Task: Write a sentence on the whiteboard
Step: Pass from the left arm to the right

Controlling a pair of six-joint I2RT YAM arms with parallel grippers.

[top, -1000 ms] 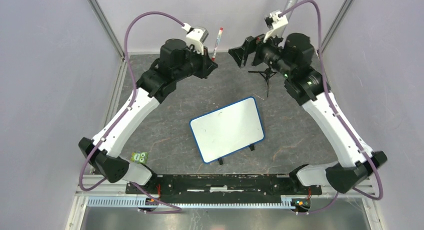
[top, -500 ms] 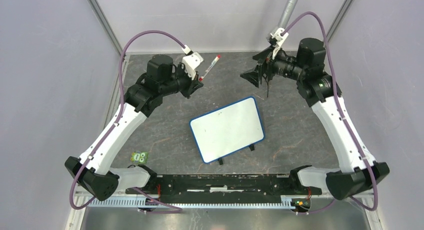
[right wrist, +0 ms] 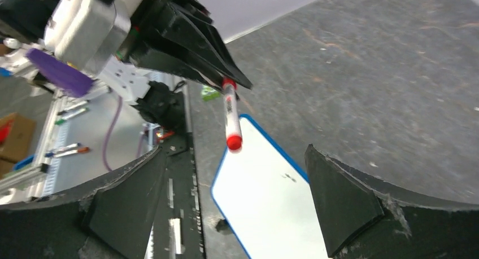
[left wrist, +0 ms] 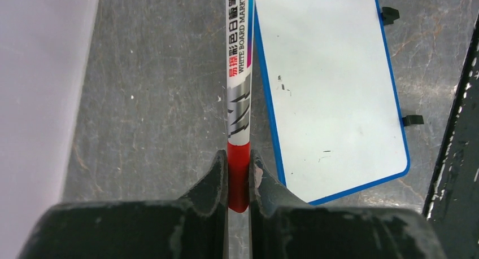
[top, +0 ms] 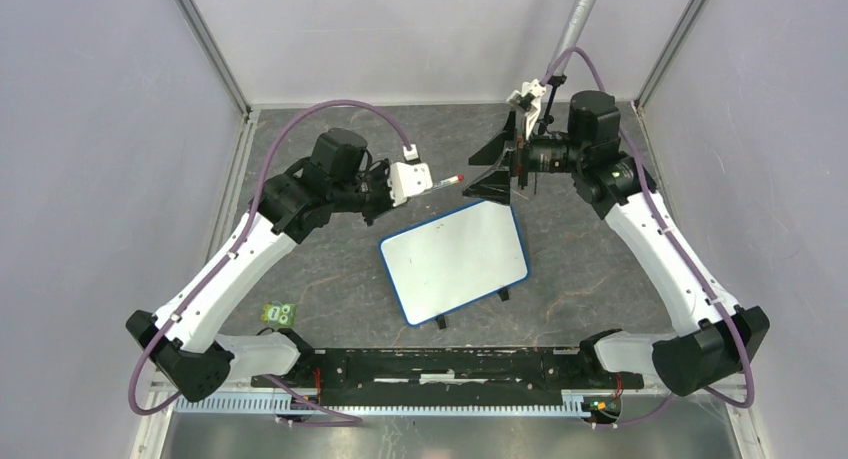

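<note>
I should next use my right gripper to grab the marker along its white body [top: 446, 183] [right wrist: 232, 115] to write. That leaves the marker's red end in my left gripper free.
The whiteboard [top: 453, 260], white with a blue rim, lies tilted on the grey tabletop; its face [left wrist: 333, 90] carries only a few dark specks and no sentence shows on it. My left gripper [top: 433, 186] is shut on the red cap of a whiteboard marker [left wrist: 239, 73], which points right, above the board's far left edge. The marker's red rear end [right wrist: 234, 141] hangs level with the tips of my right gripper [right wrist: 234, 152], which stands open and faces it, touching nothing. From above, that right gripper [top: 470, 179] is just right of the marker's rear end.
A small green object [top: 280, 314] lies near the left arm's base. A black rail [top: 440, 364] runs along the near edge. A grey pole [top: 580, 9] rises at the back right, and enclosure walls close in both sides.
The left arm swung the marker down from upright to level, pointing right over the board's far edge. The right gripper, still open, moved left and down to meet the marker's rear end.
</note>
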